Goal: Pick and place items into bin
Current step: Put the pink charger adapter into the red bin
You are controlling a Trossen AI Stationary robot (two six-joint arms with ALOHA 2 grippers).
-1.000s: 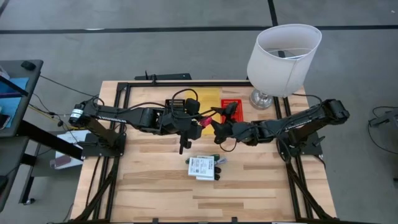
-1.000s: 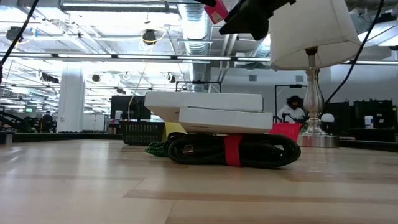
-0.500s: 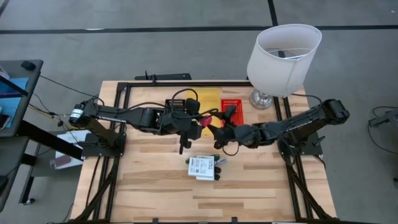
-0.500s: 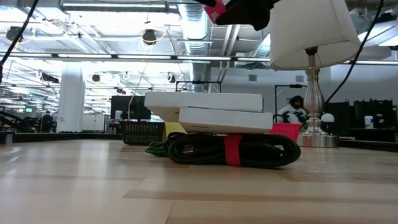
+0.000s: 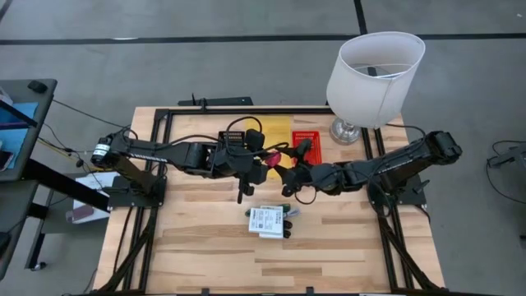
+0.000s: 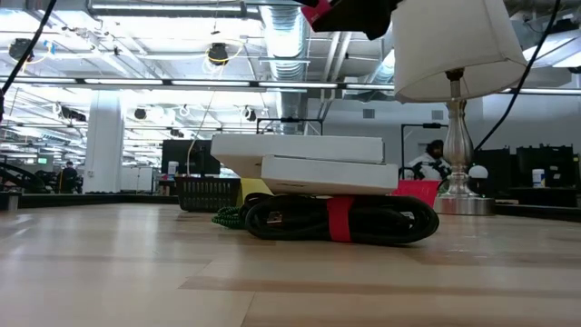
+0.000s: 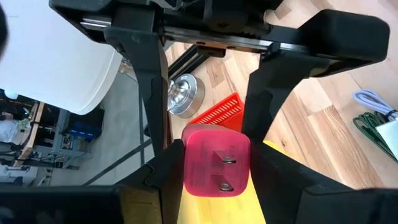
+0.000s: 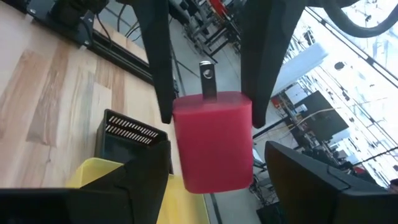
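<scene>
The loose end of the red block (image 7: 216, 158) is in between my right gripper's fingers. My right gripper should close now. Closing now would hold the block.
A small red plug block (image 7: 216, 158) with metal prongs hangs in the air over the table's middle, in front of the bins. My left gripper (image 5: 265, 163) is shut on it. My right gripper (image 8: 214, 183) comes from the table's right and is open, one finger on either side of the block's far end; I cannot tell whether they touch it. On the table nearer the front lie two white flat packs (image 5: 267, 220), stacked on a coiled black cable (image 6: 338, 220) with a red strap. A green cord (image 5: 292, 212) lies beside them. My left gripper pinches the red block's two opposite sides (image 7: 186, 168) between its two fingers. The fingers come from the table's left, slanting a little downward. The block is lifted clear of the table, its prongs (image 7: 225, 160) facing back toward the left wrist.
A black bin (image 5: 236, 140), a yellow bin (image 5: 279, 130) and a red bin (image 5: 307, 141) stand in a row at the far side. A lamp with a white shade (image 5: 374, 70) stands at the far right corner. Bare wood lies toward the near edge.
My right gripper, already close to the red block held by my left gripper, has shifted and turned only a little; its fingers now stand on either side of the block. The block and my left gripper have kept still.
</scene>
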